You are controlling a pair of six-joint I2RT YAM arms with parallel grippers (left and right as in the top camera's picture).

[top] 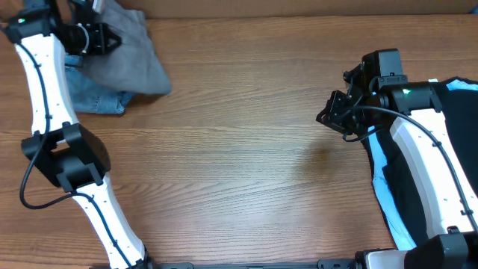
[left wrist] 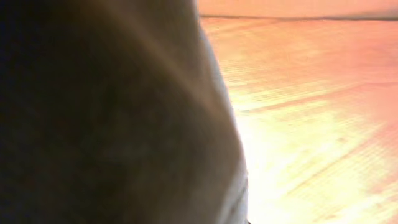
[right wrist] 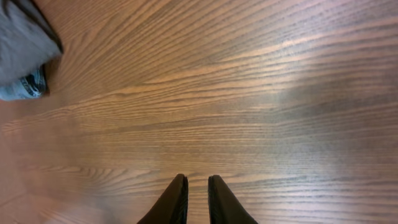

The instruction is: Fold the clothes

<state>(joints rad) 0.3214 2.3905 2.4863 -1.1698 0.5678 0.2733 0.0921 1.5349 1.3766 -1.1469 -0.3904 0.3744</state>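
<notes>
The grey shorts (top: 138, 56) need to stay in my left gripper for now, because bunched cloth leaves the denim shorts' near side exposed. I should move the gripper about 8 cm to the left and about 1 cm down first, then let go of the grey shorts on the denim shorts.
The grey shorts (top: 138, 56) lie bunched at the table's far left corner, partly over a pair of blue denim shorts (top: 93, 96). My left gripper (top: 112, 39) is at their left edge and shut on the grey cloth. In the left wrist view the grey shorts (left wrist: 112, 118) press close to the lens and hide the fingers. My right gripper (top: 323, 117) hovers over bare wood at the right. Its fingertips (right wrist: 180, 193) stand a narrow gap apart with nothing between them. The right wrist view shows the grey shorts (right wrist: 22, 37) far off at its top left.
A black garment with light-blue fabric (top: 459, 127) lies at the right edge under my right arm. The wooden table (top: 246, 149) stretches bare between the two arms. A strip of denim (right wrist: 25, 88) shows below the grey cloth.
</notes>
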